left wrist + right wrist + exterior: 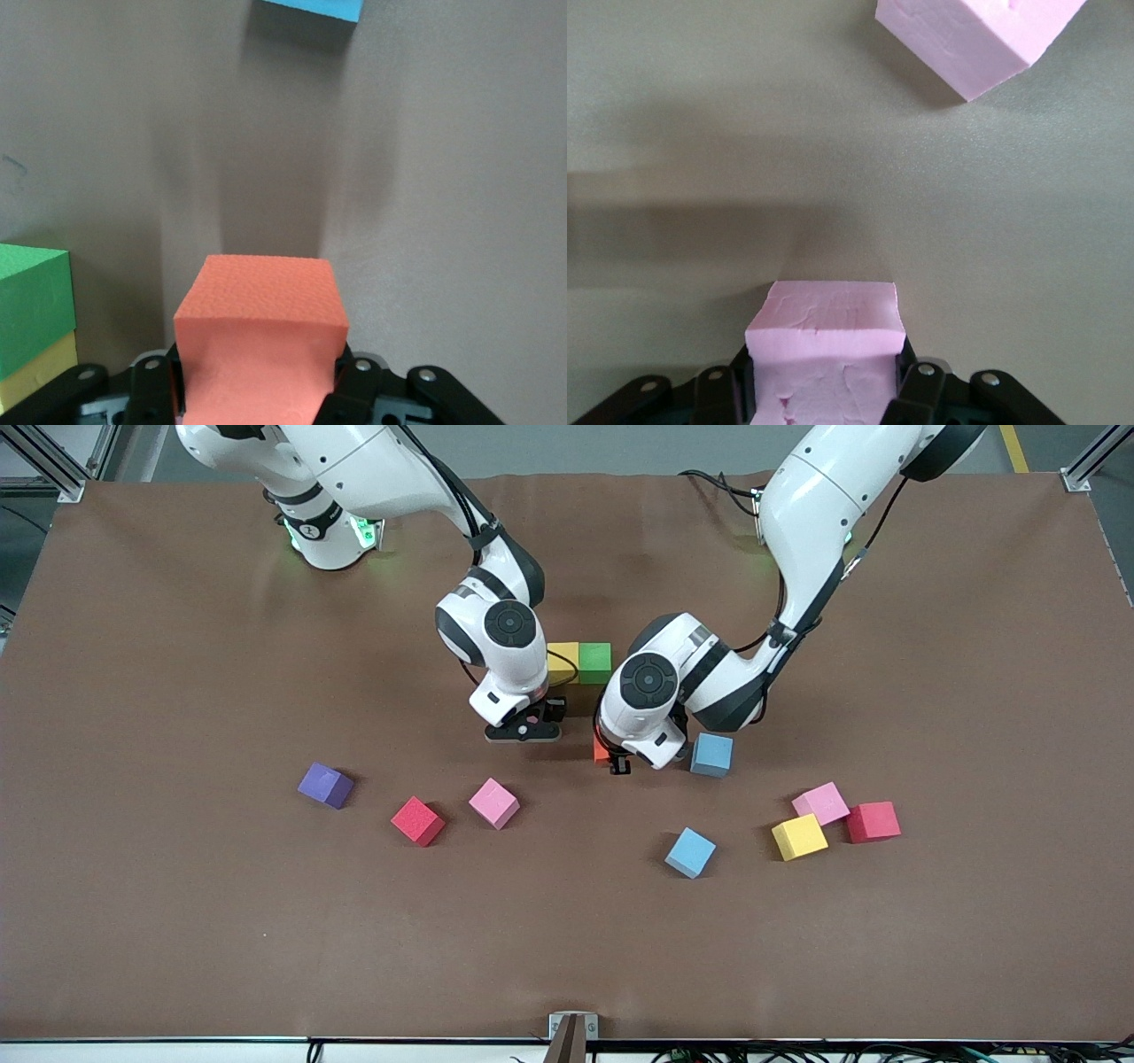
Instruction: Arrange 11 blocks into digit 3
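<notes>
The pale pink block's lower edge is on the tabletop in the right wrist view and the block would stand, so my right gripper releases it now.
My left gripper (617, 760) (257, 394) is shut on an orange block (601, 749) (257, 328), low over the table just nearer the camera than the green block (594, 661) (31, 301). The green block touches a yellow block (563, 658) (35, 372). My right gripper (530, 726) (824, 390) is shut on a pale pink block (824, 345), low over the table beside the yellow one. Loose on the table lie a purple block (325, 785), two pink blocks (493, 803) (974, 40) (821, 802), a second yellow block (799, 836) and two light blue blocks (711, 755) (314, 7) (690, 852).
Two red cubes lie among the loose blocks, one (418, 821) beside the pink block toward the right arm's end, the other (873, 821) touching the pink and yellow pair toward the left arm's end. The brown table (567, 957) is bare toward the camera.
</notes>
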`<state>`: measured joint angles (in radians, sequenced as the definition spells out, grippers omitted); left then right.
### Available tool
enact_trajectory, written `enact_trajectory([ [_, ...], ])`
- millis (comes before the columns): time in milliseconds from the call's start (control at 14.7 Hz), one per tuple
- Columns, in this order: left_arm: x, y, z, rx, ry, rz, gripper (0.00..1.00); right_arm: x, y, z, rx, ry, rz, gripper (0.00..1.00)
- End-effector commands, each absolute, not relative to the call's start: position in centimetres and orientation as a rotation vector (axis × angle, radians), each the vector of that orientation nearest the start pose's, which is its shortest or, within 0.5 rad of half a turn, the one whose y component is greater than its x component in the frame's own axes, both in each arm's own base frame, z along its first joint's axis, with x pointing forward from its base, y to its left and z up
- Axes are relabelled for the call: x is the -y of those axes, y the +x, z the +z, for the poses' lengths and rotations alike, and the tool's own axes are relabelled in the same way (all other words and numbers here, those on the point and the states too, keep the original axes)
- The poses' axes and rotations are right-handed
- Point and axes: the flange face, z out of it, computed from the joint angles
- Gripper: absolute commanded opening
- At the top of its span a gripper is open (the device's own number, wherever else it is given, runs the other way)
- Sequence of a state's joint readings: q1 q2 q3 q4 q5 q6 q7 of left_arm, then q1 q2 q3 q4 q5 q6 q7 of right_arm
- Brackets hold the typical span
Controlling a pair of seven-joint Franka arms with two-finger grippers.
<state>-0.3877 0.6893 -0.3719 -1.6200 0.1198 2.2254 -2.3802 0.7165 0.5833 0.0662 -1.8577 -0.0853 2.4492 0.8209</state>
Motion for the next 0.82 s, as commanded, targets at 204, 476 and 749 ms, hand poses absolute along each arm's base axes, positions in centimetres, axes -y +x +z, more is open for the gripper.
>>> enact_trajectory([
  [204,45.1,51.2,23.8,-2.303,2.15,-0.245,0.07,-44.8,44.6,19.5,0.022,-3.162,-0.016,0.43],
  [476,45.0,50.7,23.1,-2.304,2.173,-0.241,0.08,-44.7,45.1,19.7,0.039,-3.16,-0.026,1.0],
  [749,45.5,50.5,23.4,-2.28,2.187,-0.239,0.08,-44.9,45.9,20.8,0.048,-3.182,-0.005,1.0],
])
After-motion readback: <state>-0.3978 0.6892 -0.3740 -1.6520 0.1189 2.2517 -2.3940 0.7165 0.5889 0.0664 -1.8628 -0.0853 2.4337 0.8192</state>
